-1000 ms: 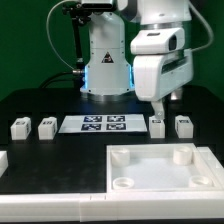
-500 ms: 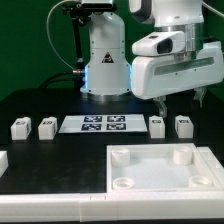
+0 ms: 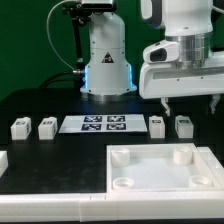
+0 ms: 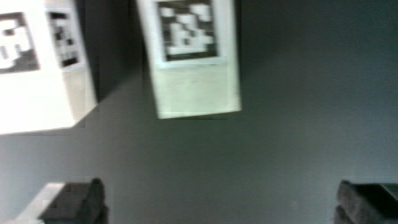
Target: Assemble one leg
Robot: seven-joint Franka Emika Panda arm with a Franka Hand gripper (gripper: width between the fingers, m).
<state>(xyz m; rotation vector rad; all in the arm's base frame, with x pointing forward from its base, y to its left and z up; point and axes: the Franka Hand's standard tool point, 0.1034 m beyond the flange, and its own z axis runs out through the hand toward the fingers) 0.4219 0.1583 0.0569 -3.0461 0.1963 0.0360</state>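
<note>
I need to grip the small white leg by its marker-covered body [image 3: 184, 129] [image 4: 189, 28] next with my gripper, so that I can assemble one leg onto the white tray.
Four small white legs stand in a row on the black table: two at the exterior view's left [image 3: 19, 128] [image 3: 46, 127] and two at its right [image 3: 157, 125] [image 3: 184, 125]. My gripper [image 3: 192, 103] hangs open and empty above the two right legs, jaws spread wide and clear of them. In the wrist view two legs with square markers lie below: one [image 4: 196, 60] nearly between the fingers' line, the other [image 4: 36, 65] off to the side. The gripper [image 4: 221, 205] shows only its two dark fingertips [image 4: 71, 203], far apart, with bare table between them.
The marker board [image 3: 105, 124] lies between the two pairs of legs. The large white tray-like part [image 3: 150, 187] with round corner sockets lies in front. A white bar [image 3: 40, 205] runs along the front edge. The robot base [image 3: 108, 65] stands behind.
The gripper has turned about its axis and shifted toward the exterior view's right, so both fingers now show spread apart over the right legs. No part has moved.
</note>
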